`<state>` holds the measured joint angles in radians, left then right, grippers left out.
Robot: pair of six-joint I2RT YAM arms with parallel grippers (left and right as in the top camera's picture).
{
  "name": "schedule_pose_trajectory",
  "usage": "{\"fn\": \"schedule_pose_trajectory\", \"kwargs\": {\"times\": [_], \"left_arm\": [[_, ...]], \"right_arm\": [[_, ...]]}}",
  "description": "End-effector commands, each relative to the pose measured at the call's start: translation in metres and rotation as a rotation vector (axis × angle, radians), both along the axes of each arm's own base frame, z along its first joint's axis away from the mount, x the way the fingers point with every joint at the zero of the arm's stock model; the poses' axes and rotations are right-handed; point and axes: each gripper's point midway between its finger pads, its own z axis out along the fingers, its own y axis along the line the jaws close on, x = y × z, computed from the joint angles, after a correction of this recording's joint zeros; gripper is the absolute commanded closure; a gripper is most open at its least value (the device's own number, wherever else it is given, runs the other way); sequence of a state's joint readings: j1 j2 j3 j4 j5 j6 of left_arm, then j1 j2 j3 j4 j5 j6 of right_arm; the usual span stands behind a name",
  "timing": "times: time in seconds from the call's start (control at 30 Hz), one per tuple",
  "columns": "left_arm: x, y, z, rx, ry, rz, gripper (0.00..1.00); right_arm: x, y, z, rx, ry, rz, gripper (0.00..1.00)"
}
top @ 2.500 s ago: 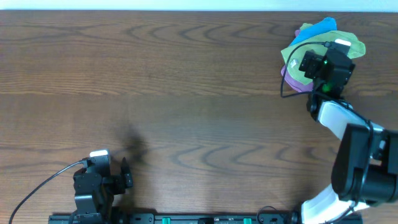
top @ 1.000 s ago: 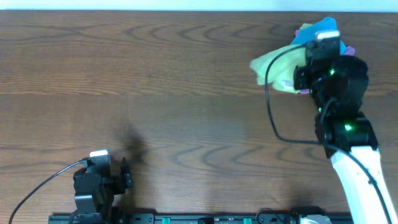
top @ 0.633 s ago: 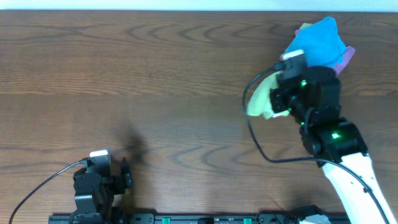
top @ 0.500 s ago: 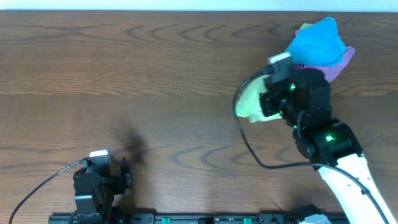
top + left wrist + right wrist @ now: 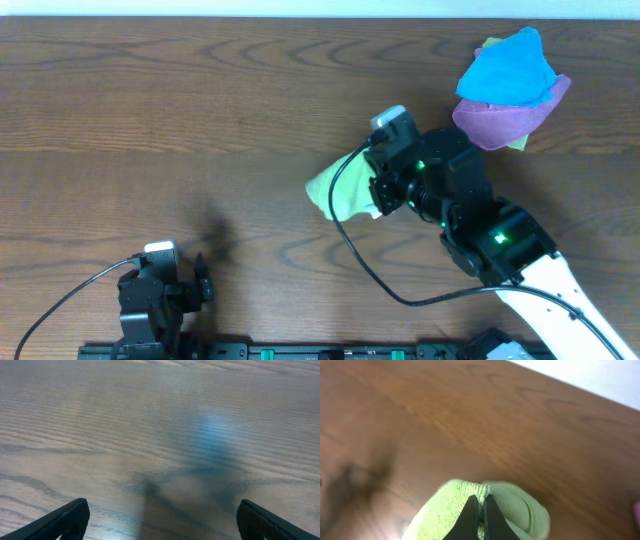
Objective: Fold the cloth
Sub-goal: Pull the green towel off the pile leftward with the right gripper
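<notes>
My right gripper keeps hold of the lime-green cloth for now, as it hangs bunched and would land short, heaped on empty wood, if I opened now. I should move it about 6 cm to the left and lower it about 5 cm first, then let go of the cloth.
The lime-green cloth hangs bunched above the table's middle right, pinched at one edge by my right gripper. In the right wrist view the two black fingers press together on a fold of the cloth, which drapes down on both sides of them. My left gripper rests at the near left edge of the table. Its jaws stand wide open over bare wood, only the two fingertips showing in the left wrist view, and nothing lies between them.
A bright blue cloth lies on a purple cloth at the far right corner, with a scrap of green showing under them. Brown wooden table stretches left of the hanging cloth. A black rail runs along the near edge.
My right gripper has pulled the green cloth off the pile at the far right and carried it leftwards and nearer, towards the table's middle. The left arm has not moved.
</notes>
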<state>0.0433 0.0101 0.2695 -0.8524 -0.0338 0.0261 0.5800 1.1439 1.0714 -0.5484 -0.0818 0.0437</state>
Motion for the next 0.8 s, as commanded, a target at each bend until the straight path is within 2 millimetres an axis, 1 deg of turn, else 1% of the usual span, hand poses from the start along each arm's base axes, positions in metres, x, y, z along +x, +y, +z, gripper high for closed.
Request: {"fn": "schedule_pose_trajectory", "kwargs": {"times": [0.0, 0.07, 0.17, 0.27, 0.33, 0.4, 0.47, 0.5, 0.53, 0.57, 0.6, 0.63, 0.67, 0.7, 0.77], "left_arm": [[-0.008, 0.002, -0.023, -0.002, 0.072, 0.014, 0.04], [-0.008, 0.002, -0.023, -0.002, 0.071, 0.014, 0.04], [-0.008, 0.002, -0.023, -0.002, 0.072, 0.014, 0.05], [-0.008, 0.002, -0.023, -0.002, 0.071, 0.014, 0.04], [-0.008, 0.002, -0.023, -0.002, 0.072, 0.014, 0.05], [-0.008, 0.002, -0.023, -0.002, 0.071, 0.014, 0.05], [-0.008, 0.002, -0.023, -0.002, 0.071, 0.014, 0.05], [-0.008, 0.002, -0.023, -0.002, 0.072, 0.014, 0.05], [-0.008, 0.002, -0.023, -0.002, 0.072, 0.014, 0.05], [-0.008, 0.002, -0.023, -0.002, 0.072, 0.014, 0.05], [-0.008, 0.002, -0.023, -0.002, 0.072, 0.014, 0.05], [-0.008, 0.002, -0.023, -0.002, 0.071, 0.014, 0.05], [-0.008, 0.002, -0.023, -0.002, 0.072, 0.014, 0.05], [-0.008, 0.002, -0.023, -0.002, 0.072, 0.014, 0.04], [-0.008, 0.002, -0.023, -0.002, 0.072, 0.014, 0.05]], "right_arm": [[-0.011, 0.027, 0.000, 0.067, 0.057, 0.095, 0.98], [-0.017, 0.042, -0.008, 0.085, 0.103, 0.158, 0.98], [-0.024, 0.058, -0.019, 0.094, 0.147, 0.215, 0.99], [-0.027, 0.067, -0.023, 0.089, 0.154, 0.236, 0.98], [-0.022, 0.066, -0.027, 0.073, 0.144, 0.221, 0.98], [-0.007, 0.059, -0.037, 0.012, 0.114, 0.175, 0.98], [0.015, 0.048, -0.050, -0.063, 0.079, 0.113, 0.99], [0.031, 0.040, -0.057, -0.101, 0.051, 0.068, 0.99], [0.055, 0.029, -0.062, -0.144, 0.002, -0.005, 0.98], [0.085, 0.013, -0.063, -0.188, -0.071, -0.115, 0.80], [0.106, -0.002, -0.059, -0.212, -0.131, -0.212, 0.42], [0.132, -0.022, -0.049, -0.225, -0.212, -0.340, 0.12], [0.147, -0.036, -0.040, -0.222, -0.264, -0.418, 0.01], [0.157, -0.044, -0.032, -0.212, -0.301, -0.456, 0.01], [0.164, -0.050, -0.023, -0.207, -0.317, -0.466, 0.01]]}}
